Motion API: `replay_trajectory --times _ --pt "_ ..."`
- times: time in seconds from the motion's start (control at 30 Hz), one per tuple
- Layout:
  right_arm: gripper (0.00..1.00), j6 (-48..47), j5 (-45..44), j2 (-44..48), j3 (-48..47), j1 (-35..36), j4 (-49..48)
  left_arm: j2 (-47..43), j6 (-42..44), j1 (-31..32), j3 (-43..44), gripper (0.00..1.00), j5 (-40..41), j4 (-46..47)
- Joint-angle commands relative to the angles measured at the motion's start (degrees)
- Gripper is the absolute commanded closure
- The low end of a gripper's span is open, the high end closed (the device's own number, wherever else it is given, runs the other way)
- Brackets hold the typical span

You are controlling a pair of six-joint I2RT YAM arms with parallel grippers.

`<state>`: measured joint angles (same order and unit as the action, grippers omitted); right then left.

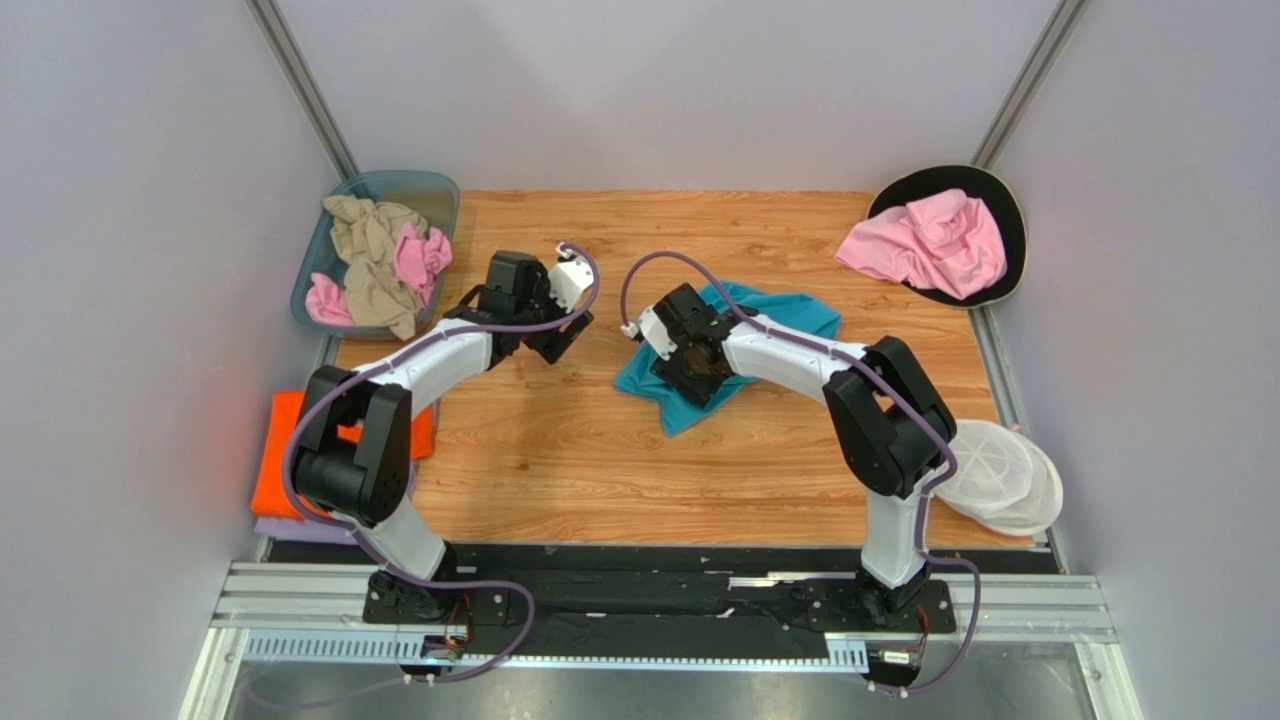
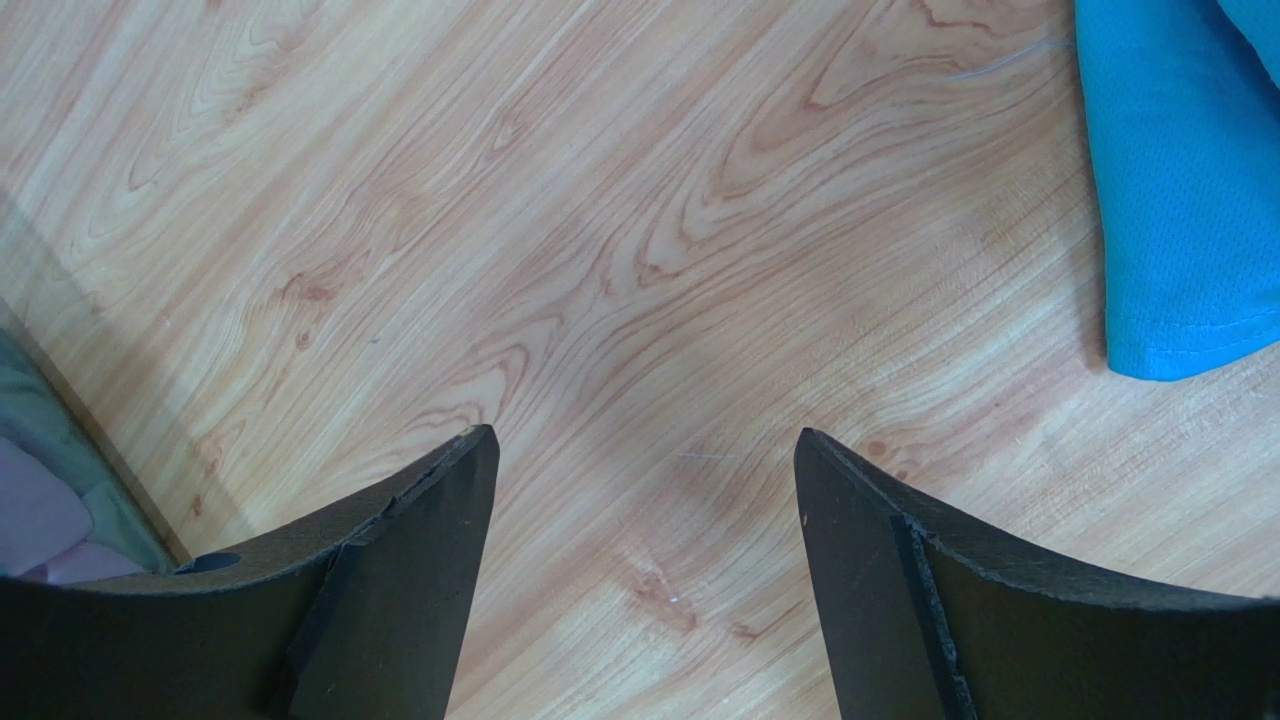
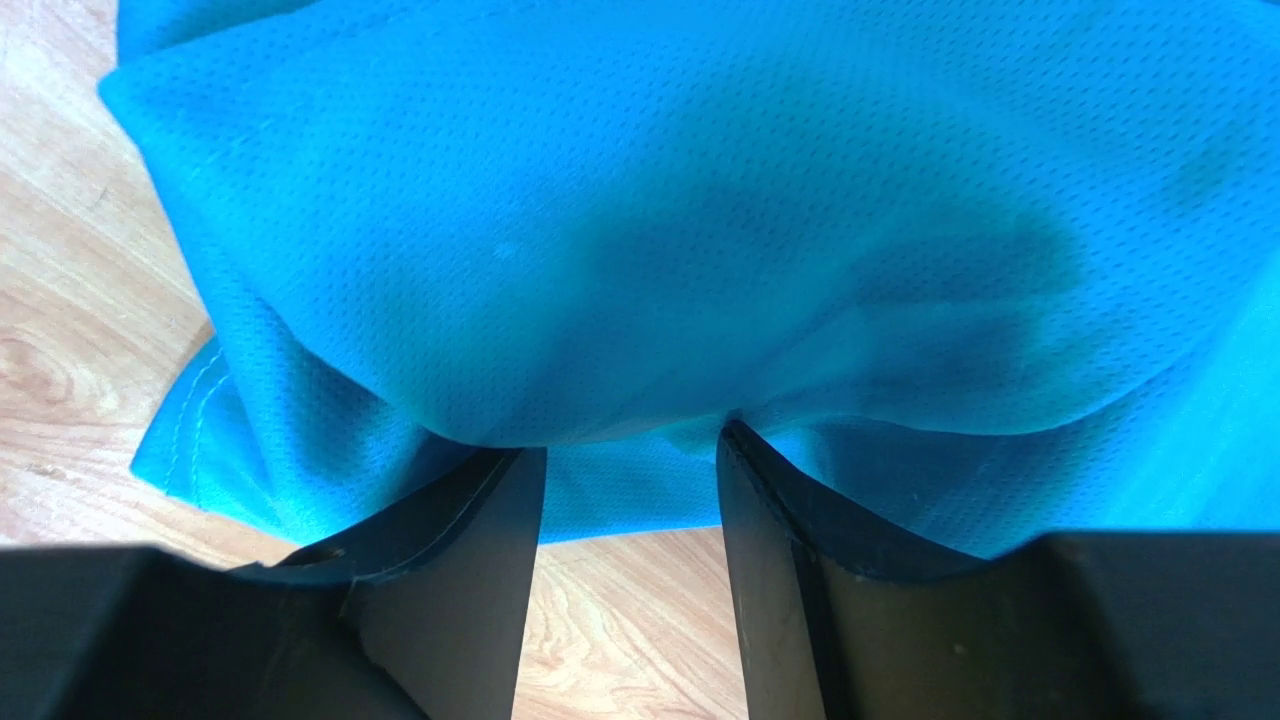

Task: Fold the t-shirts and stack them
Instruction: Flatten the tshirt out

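Observation:
The robot's right gripper should next take the teal t-shirt by its top draped fold. The layer beneath stays free, and the t-shirt can be spread for folding.
A teal t-shirt (image 1: 781,317) (image 3: 676,225) lies crumpled on the wooden table, right of the middle. My right gripper (image 1: 694,360) (image 3: 624,443) is at its left part, with the jaws parted. The cloth drapes over only one fingertip, and bare wood shows between the fingers. My left gripper (image 1: 564,333) (image 2: 646,438) hangs open over bare wood, left of the teal t-shirt (image 2: 1180,180). An orange t-shirt (image 1: 278,443) lies folded on a lavender one (image 1: 286,528) at the table's left edge. A pink t-shirt (image 1: 924,240) lies bunched at the back right.
A teal bin (image 1: 436,192) at the back left holds a beige t-shirt (image 1: 376,255) and pink cloth (image 1: 424,258). The pink t-shirt at the back right lies in a black round bin (image 1: 1010,210). A white cap (image 1: 999,473) sits at the right edge.

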<state>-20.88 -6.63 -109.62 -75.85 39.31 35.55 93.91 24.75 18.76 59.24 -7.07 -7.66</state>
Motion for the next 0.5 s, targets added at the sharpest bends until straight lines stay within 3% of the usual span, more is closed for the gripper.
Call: replay_trajectory --times 0.0,0.07,0.17,0.47 --pt "0.54 -1.61 -1.62 -0.94 -2.63 -0.11 -3.47 -1.36 0.56 0.22 -0.45 0.19 -0.40 1.86" --pt "0.68 -1.79 -2.15 -1.38 -3.24 -0.55 -3.91 -1.45 0.56 0.22 -0.44 0.19 -0.31 1.77" --pt "0.79 -2.23 -2.51 -1.73 -4.30 -1.43 -3.91 -1.62 0.65 0.22 -0.62 0.19 -0.40 1.77" --pt "1.00 -2.85 -2.95 -0.51 -5.01 -2.92 -3.12 -2.68 0.21 0.31 0.60 0.19 -1.89 -2.34"
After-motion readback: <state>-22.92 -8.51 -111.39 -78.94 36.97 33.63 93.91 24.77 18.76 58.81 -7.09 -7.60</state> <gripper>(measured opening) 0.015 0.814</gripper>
